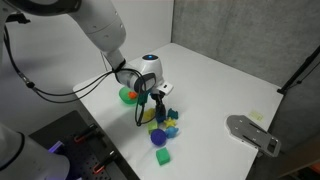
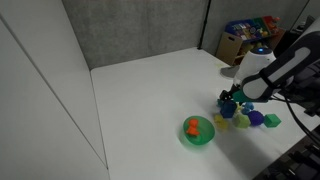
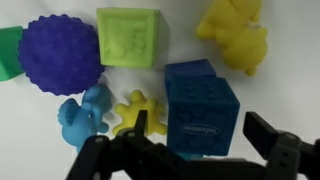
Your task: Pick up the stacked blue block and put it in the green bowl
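Observation:
The robot's fingers reach down on both sides of the cube, level with the cube's logo side, so the gripper should close on the dark blue cube (image 3: 202, 115) now.
The stacked blue block (image 3: 202, 112) is a dark blue cube with an oval logo on its side, seen in the wrist view low in the middle. My gripper (image 3: 200, 132) is open, with one black finger on each side of the cube and a gap on both sides. In both exterior views the gripper (image 1: 160, 102) (image 2: 232, 100) hangs low over the toy cluster. The green bowl (image 1: 127, 96) (image 2: 198, 132) stands apart from the cluster and has an orange piece in it.
Around the cube lie a purple knobbly ball (image 3: 60, 52), a green cube (image 3: 131, 36), a yellow toy (image 3: 235, 33), a light blue figure (image 3: 82, 115) and a yellow star (image 3: 130, 110). A grey device (image 1: 252, 133) lies on the white table. A wooden toy shelf (image 2: 245, 40) stands beyond it.

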